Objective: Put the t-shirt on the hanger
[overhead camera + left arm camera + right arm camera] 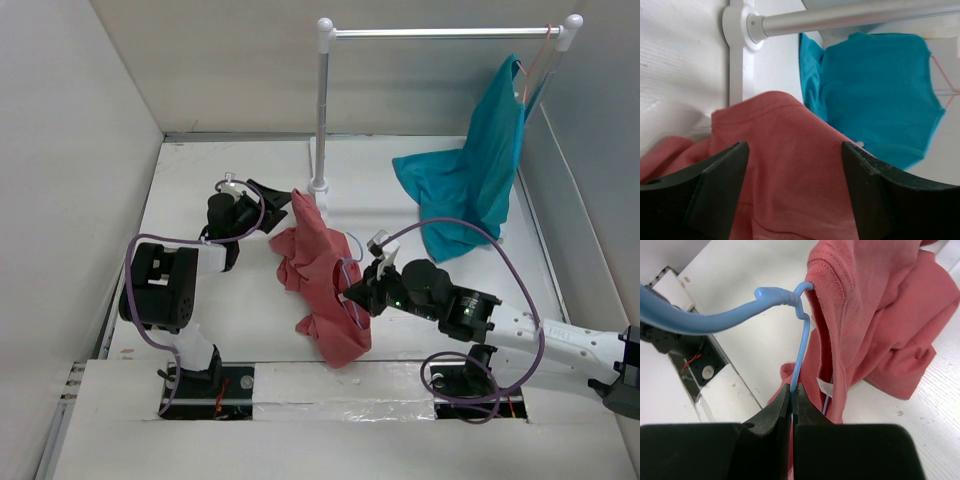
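Note:
My left gripper is about to grab the t-shirt [320, 270] by its raised corner [302, 204] to spread it onto the hanger. That leaves the neck opening free.
The salmon-red t-shirt [320, 270] lies bunched in the middle of the table, with one corner raised toward my left gripper. The light-blue wire hanger [799, 355] runs into the shirt's neck opening [827, 275]. Its hook [715, 320] sticks out to the left in the right wrist view. My right gripper [791, 387] is shut on the hanger's wire just below the hook and sits at the shirt's right edge [352, 295]. My left gripper [285, 205] is open. Its fingers [720, 185] stand wide apart, with the shirt's fabric [790, 165] in front of and between them.
A white clothes rack stands at the back, with its pole [322, 110] just behind the shirt and its bar [445, 33] running to the right. A teal shirt [470, 180] hangs there on a pink hanger [540, 55] and drapes onto the table. Walls close in on both sides.

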Controlling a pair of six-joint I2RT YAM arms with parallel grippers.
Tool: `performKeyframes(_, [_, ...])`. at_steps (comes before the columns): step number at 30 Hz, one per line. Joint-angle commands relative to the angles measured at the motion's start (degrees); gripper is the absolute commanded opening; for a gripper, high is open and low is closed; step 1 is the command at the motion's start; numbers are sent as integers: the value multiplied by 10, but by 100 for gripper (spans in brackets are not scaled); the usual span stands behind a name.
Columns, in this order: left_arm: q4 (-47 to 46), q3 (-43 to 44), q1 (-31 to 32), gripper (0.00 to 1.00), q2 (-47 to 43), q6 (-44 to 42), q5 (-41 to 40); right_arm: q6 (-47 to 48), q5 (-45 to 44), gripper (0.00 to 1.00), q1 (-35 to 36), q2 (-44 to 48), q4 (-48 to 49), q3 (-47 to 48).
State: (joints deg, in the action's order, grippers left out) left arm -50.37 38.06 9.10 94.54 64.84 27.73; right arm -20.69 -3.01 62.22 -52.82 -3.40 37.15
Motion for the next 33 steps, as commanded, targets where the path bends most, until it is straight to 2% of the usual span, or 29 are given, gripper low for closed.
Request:
performKeyframes(1, [-75, -25, -8, 72, -11, 53, 44, 35, 54, 0, -3, 28, 14, -8])
performKeyframes(5, [-110, -54, -18, 75, -21, 79, 37, 52, 68, 0, -3, 39, -1, -4])
performKeyframes(7, [-175, -81, -23, 76, -21, 102, 30, 52, 59, 0, -3, 38, -4, -4])
performKeyframes(11, [-186, -55, -23, 81, 5, 115, 49, 48, 75, 0, -3, 32, 15, -4])
performKeyframes(15, [-266, -45, -23, 82, 34, 159, 58, 46, 84, 0, -3, 22, 22, -2])
performKeyframes(17, [-270, -24, -23, 83, 49, 167, 80, 46, 85, 0, -3, 18, 24, -1])
performKeyframes(21, [-230, -2, -10, 84, 56, 151, 74, 47, 92, 0, -3, 12, 46, 0])
performKeyframes(24, [-245, 15, -5, 85, 67, 158, 90, 48, 94, 0, -3, 4, 45, 6])
performKeyframes(27, [-278, 12, -5, 74, 71, 165, 104, 49, 89, 0, -3, 4, 43, 6])
performKeyframes(30, [-305, 5, -5, 23, 74, 172, 109, 46, 73, 0, -3, 12, 46, 3])
performKeyframes(31, [-313, -3, -10, 0, 80, 178, 109, 46, 73, 0, -3, 15, 50, 2])
performKeyframes(33, [-330, -7, -16, 0, 86, 185, 109, 47, 71, 0, -3, 17, 43, 4])
